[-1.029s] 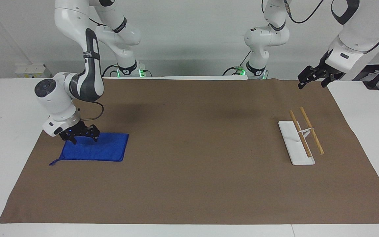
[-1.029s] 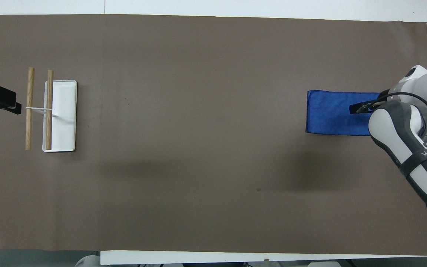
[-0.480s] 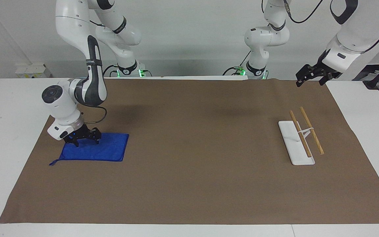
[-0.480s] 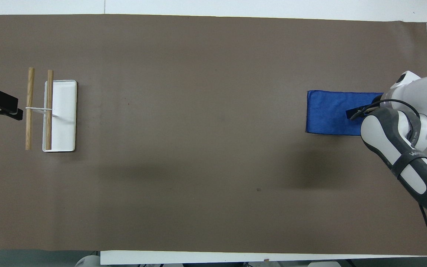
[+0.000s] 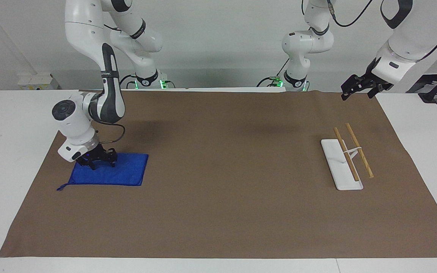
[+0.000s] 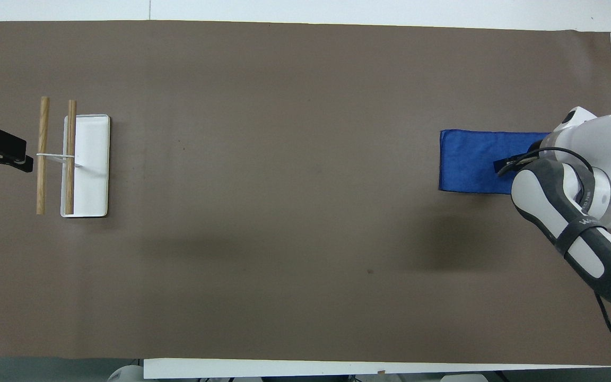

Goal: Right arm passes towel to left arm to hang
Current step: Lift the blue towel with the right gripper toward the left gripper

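Note:
My right gripper takes hold of the blue towel by its middle (image 6: pixel 507 166) next, to pass it to my left arm for hanging.
The blue towel (image 5: pixel 125 173) lies flat on the brown mat toward the right arm's end of the table; it also shows in the overhead view (image 6: pixel 467 168). My right gripper (image 5: pixel 102 165) is open, with its fingertips down on the middle of the towel; in the overhead view only its black tip (image 6: pixel 503 165) shows past the arm's dark shell. My left gripper (image 5: pixel 357 94) is open and empty, and it waits in the air over the mat's edge at the left arm's end (image 6: pixel 3 154).
A white rack base (image 5: pixel 334 161) with two wooden rails (image 5: pixel 359 151) on a thin white post stands toward the left arm's end; it also shows in the overhead view (image 6: pixel 90 175). The brown mat (image 5: pixel 226 170) covers most of the table.
My right arm has swung and turned a little over the towel, and its gripper has come down onto the towel's middle. The left gripper has shifted slightly. The towel has not moved.

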Controlling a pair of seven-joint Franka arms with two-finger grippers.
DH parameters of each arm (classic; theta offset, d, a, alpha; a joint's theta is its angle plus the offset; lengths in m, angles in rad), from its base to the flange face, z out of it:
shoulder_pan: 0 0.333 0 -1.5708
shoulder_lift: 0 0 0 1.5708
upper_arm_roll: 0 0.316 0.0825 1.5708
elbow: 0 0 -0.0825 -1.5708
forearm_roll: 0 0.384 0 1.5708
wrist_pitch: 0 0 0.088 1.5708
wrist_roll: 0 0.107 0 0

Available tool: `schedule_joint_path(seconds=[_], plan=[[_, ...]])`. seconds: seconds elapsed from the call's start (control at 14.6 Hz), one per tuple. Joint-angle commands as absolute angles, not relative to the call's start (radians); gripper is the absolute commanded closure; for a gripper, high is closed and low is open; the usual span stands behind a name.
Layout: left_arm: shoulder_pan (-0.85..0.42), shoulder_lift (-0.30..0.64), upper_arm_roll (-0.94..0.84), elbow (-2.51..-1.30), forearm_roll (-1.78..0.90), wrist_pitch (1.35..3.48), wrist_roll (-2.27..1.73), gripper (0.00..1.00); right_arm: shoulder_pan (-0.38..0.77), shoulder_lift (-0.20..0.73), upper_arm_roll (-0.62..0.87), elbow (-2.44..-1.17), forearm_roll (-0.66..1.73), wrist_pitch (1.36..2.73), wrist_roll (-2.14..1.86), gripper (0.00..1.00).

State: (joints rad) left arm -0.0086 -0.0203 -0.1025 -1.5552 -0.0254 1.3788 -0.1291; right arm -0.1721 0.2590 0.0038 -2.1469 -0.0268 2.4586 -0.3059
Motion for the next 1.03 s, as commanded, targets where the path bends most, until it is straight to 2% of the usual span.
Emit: schedule_joint_path(seconds=[0.0,0.07,0.14,0.21,0.34,0.48,0.75,0.96], plan=[[-0.017,-0.051,-0.095,-1.589,-0.026,1.382,-0.163,0.0,-0.187,0.262,0.011,-2.166,-0.046,2.482,-0.324,0.61],[-0.017,-0.051,-0.095,-1.589,-0.026,1.382,-0.163,0.0,-0.187,0.262,0.011,-2.166,-0.046,2.477,-0.321,0.82],[-0.017,-0.051,-0.095,-1.589,-0.028,1.382,-0.164,0.0,-0.187,0.262,0.012,-2.163,-0.046,2.474,-0.315,0.95],[-0.015,-0.051,-0.095,-1.589,-0.028,1.384,-0.164,0.0,-0.187,0.261,0.012,-2.16,-0.045,2.468,-0.307,1.0],[-0.014,-0.051,-0.095,-1.589,-0.029,1.385,-0.172,0.0,-0.189,0.242,0.021,-2.152,-0.041,2.435,-0.249,1.0],[-0.014,-0.051,-0.097,-1.598,-0.034,1.403,-0.248,0.0,-0.19,0.218,0.049,-2.12,-0.04,2.343,-0.174,1.0],[-0.014,-0.072,-0.098,-1.644,-0.086,1.483,-0.49,0.0,-0.207,0.144,0.176,-2.03,-0.019,2.065,0.09,1.0],[-0.012,-0.096,-0.1,-1.71,-0.175,1.584,-0.872,0.0,-0.198,0.112,0.322,-1.941,0.092,1.909,0.408,1.0]])
